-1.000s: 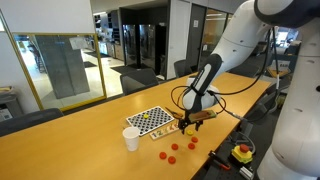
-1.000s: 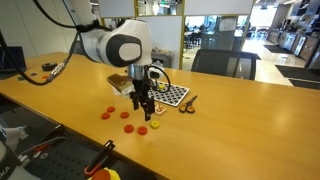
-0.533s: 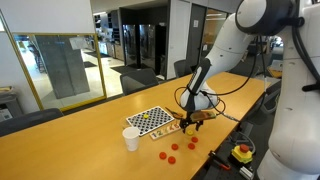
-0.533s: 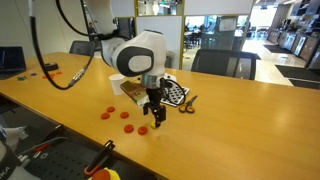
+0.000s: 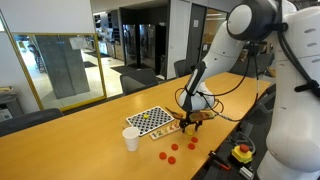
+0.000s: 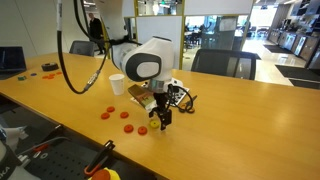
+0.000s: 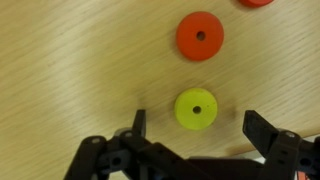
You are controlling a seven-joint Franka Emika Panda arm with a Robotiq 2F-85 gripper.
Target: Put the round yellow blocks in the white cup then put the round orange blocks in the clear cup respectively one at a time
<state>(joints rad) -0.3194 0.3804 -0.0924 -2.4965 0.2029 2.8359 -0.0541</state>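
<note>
My gripper closes on the block now, since an exterior view shows my fingers down on either side of the round yellow block (image 5: 190, 131) (image 7: 196, 109).
In the wrist view a round yellow block (image 7: 196, 109) with a centre hole lies flat on the wooden table, between the tips of my open gripper (image 7: 197, 125) and touching neither finger. A round orange block (image 7: 199, 36) lies just beyond it, and the edge of another (image 7: 255, 3) shows at the top. In both exterior views the gripper (image 6: 162, 122) (image 5: 186, 125) hangs low over the table. Several orange blocks (image 6: 125, 114) (image 5: 172, 158) lie beside it. The white cup (image 5: 131, 138) (image 6: 117, 84) stands upright past them. The clear cup is not visible.
A black-and-white checkered board (image 5: 153, 120) (image 6: 177, 95) lies beside the gripper, with some small objects (image 6: 188, 102) at its edge. The table's near edge (image 5: 205, 160) runs close to the orange blocks. Chairs (image 6: 225, 63) stand along the far side.
The arm has moved down and a little sideways and now stands over the yellow block. The gripper has stayed open throughout.
</note>
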